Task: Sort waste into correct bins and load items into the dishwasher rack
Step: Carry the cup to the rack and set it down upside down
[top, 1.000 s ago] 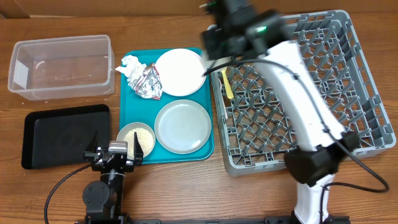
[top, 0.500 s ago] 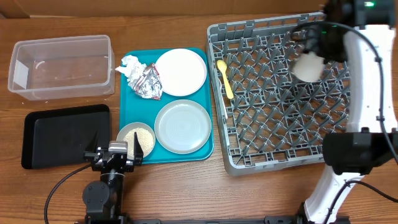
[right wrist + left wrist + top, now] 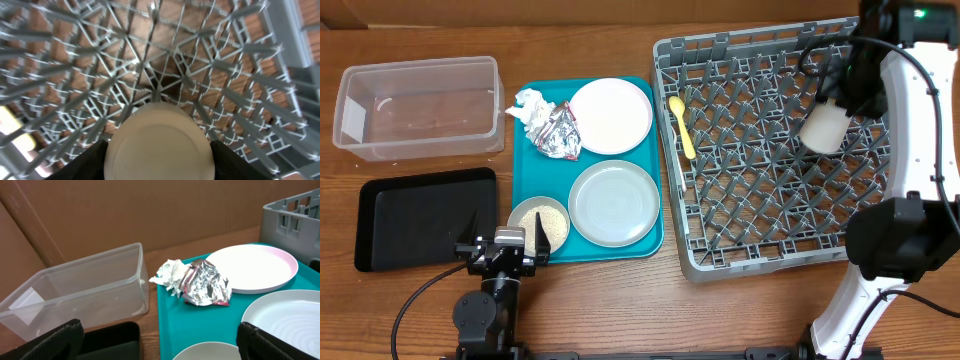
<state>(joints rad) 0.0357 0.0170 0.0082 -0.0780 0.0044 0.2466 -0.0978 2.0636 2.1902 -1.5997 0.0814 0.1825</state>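
Observation:
My right gripper should keep holding the small white cup and lower it about 7 cm first, until its rim is among the rack wires, and only then let go: its lower edge (image 3: 816,149) still hangs tilted over them.
My right gripper (image 3: 838,98) is shut on the small white cup (image 3: 823,128) and holds it over the right part of the grey dishwasher rack (image 3: 760,262). In the right wrist view the cup's base (image 3: 159,145) fills the space between the fingers, above the pegs. A yellow spoon (image 3: 681,125) lies in the rack's left side. My left gripper (image 3: 506,245) is open and empty near the front edge. On the teal tray (image 3: 545,175) are a white plate (image 3: 610,115), a grey-blue plate (image 3: 613,203), a bowl of rice grains (image 3: 538,222), a napkin (image 3: 528,104) and a foil wrapper (image 3: 556,133). The fork is out of view.
A clear plastic tub (image 3: 420,65) stands at the back left, holding nothing. A shallow black tray (image 3: 425,215) lies in front of it, beside my left gripper. Cardboard walls rise behind the table.
My right arm has swung from over the rack's back left corner to the right side of the rack with the cup in it. The left arm has not moved.

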